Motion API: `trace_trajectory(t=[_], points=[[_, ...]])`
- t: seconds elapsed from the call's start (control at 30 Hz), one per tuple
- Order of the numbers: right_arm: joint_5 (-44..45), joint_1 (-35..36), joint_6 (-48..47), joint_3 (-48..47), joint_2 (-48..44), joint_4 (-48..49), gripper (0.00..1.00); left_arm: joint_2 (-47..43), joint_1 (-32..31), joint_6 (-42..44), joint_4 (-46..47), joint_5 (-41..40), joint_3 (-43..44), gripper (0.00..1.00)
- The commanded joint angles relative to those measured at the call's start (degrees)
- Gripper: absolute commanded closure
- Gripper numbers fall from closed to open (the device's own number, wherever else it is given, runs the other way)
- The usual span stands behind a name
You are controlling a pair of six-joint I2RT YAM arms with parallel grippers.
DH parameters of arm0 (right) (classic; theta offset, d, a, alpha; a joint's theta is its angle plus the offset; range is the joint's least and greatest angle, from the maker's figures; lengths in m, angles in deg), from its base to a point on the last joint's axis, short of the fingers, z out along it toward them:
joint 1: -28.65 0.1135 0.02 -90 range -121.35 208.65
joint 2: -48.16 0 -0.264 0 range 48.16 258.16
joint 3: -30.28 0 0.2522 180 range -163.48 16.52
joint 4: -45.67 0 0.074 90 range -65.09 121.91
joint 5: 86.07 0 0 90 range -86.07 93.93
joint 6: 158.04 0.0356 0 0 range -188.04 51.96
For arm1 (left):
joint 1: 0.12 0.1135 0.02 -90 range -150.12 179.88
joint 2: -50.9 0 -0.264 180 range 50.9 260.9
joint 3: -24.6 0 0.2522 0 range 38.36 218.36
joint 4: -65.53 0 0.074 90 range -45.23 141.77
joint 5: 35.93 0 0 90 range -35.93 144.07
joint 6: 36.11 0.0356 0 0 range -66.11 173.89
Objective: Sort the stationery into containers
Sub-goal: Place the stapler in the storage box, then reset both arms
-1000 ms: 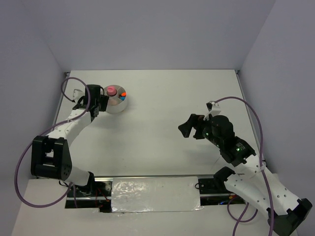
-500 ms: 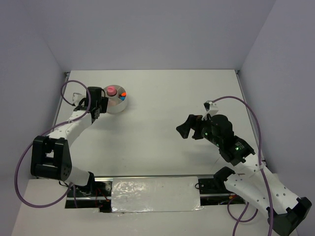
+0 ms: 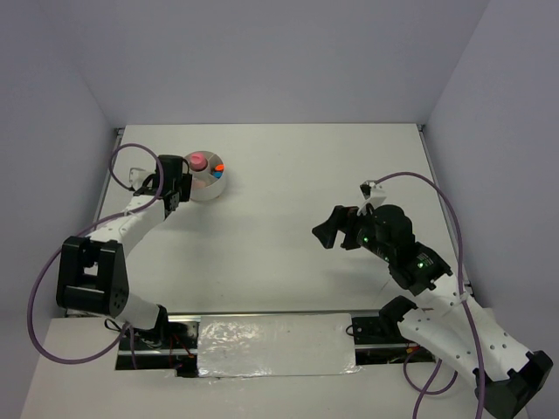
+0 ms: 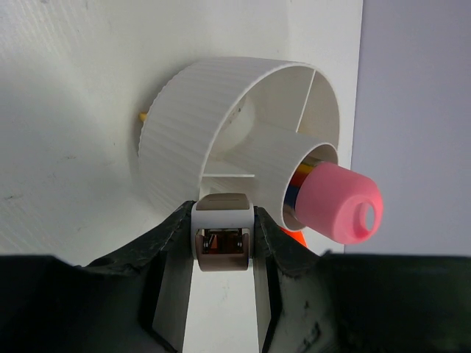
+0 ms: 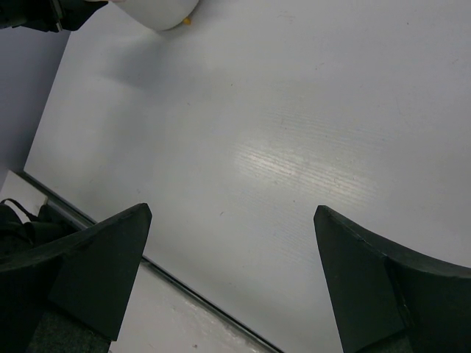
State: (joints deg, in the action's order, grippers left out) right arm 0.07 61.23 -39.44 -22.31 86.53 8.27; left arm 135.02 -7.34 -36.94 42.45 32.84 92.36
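My left gripper opens now, since the white and tan block (image 4: 223, 203) is at the dish's open section beside the centre tube and would drop in.
The round white divided dish (image 3: 206, 184) stands at the table's far left; in the left wrist view its ribbed wall (image 4: 184, 125) is just ahead. A pink cylinder (image 4: 340, 202) stands in its centre tube, with marker ends and an orange piece (image 4: 294, 237) beside it. The pink cylinder (image 3: 198, 160) and an orange cap (image 3: 218, 167) show from above. My left gripper (image 4: 222, 235) is shut on a small white and tan block (image 4: 223, 203), held against the dish's near wall. It sits at the dish's left edge (image 3: 176, 189). My right gripper (image 3: 336, 225) is open and empty over the mid-right table (image 5: 232, 213).
The left wall rises close beside the dish. The table's front edge and a dark seam (image 5: 184, 283) run under the right gripper. A foil-covered plate (image 3: 275, 345) lies between the arm bases. The dish's edge (image 5: 158, 11) shows far off in the right wrist view.
The left gripper has edged slightly toward the dish with the block. The right gripper has shifted a little to the left.
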Motion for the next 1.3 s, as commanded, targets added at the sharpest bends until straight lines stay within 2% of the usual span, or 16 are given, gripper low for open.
trace_trajectory(t=[0.0, 0.1, 0.2, 0.23, 0.27, 0.37, 0.53, 0.77, 0.83, 0.87, 0.9, 0.93, 1.03, 1.13, 1.17, 1.27], points=[[-0.5, 0.1, -1.0, 1.0, -0.9, 1.6, 0.0, 0.8, -0.2, -1.6, -0.1, -1.7, 1.9, 0.89], [-1.0, 0.0, -0.8, 1.3, -1.0, 1.8, 0.0, 1.2, -0.2, -2.1, 0.0, -1.6, 2.0, 0.82], [-1.1, 0.1, -1.0, 1.3, -0.8, 1.9, 0.0, 1.1, -0.3, -2.2, 0.1, -1.7, 2.0, 0.68], [-1.1, 0.0, -1.1, 1.3, -0.7, 1.9, 0.0, 1.1, -0.3, -2.1, -0.3, -1.7, 2.2, 0.54], [-1.1, 0.0, -1.1, 1.4, -0.7, 2.0, 0.0, 1.1, -0.3, -2.3, -0.9, -1.8, 2.4, 0.48], [-1.3, 0.0, -1.0, 1.6, -0.2, 2.5, 0.0, 1.4, -0.3, -2.2, -1.2, -1.6, 3.0, 0.45], [-1.9, 0.2, -0.8, 1.8, 0.5, 3.4, 0.0, 0.9, -0.3, -2.1, -1.1, -1.3, 3.7, 0.32], [-2.3, 0.1, -0.5, 1.8, 1.6, 4.8, 0.0, -2.9, -0.3, -0.7, -0.4, -0.1, 4.3, 0.26], [-1.8, 0.1, -0.7, 1.4, 2.1, 5.0, 0.0, -5.2, -0.3, 2.1, -0.1, 0.7, 5.0, 0.19], [-1.2, 0.0, -0.9, 0.9, 2.4, 4.7, 0.0, -5.6, -0.3, 6.1, -0.7, 1.1, 5.7, 0.14], [-0.8, 0.0, -1.2, -0.6, 3.2, 4.2, 0.0, -6.2, -0.3, 9.1, -2.8, 1.7, 6.8, 0.04], [0.6, -0.1, -2.0, -1.9, 3.6, 3.5, 0.0, -6.8, -0.3, 12.3, -4.5, 1.7, 10.1, 0.01], [6.5, 0.1, -2.9, -8.9, 6.1, -3.6, 0.0, -6.5, -0.3, 32.3, -12.8, 2.2, 18.0, 0.01], [10.9, 0.0, -4.0, -17.2, 7.9, -8.2, 0.0, -6.1, -0.3, 43.2, -21.9, 1.3, 24.1, 0.01], [13.5, 0.0, -4.4, -19.7, 8.8, -11.7, 0.0, -6.7, -0.3, 49.8, -23.6, 0.4, 24.7, 0.01], [19.2, 0.0, -6.5, -31.0, 9.8, -17.7, 0.0, -12.9, -0.3, 59.1, -26.9, -3.4, 22.7, 0.01]])
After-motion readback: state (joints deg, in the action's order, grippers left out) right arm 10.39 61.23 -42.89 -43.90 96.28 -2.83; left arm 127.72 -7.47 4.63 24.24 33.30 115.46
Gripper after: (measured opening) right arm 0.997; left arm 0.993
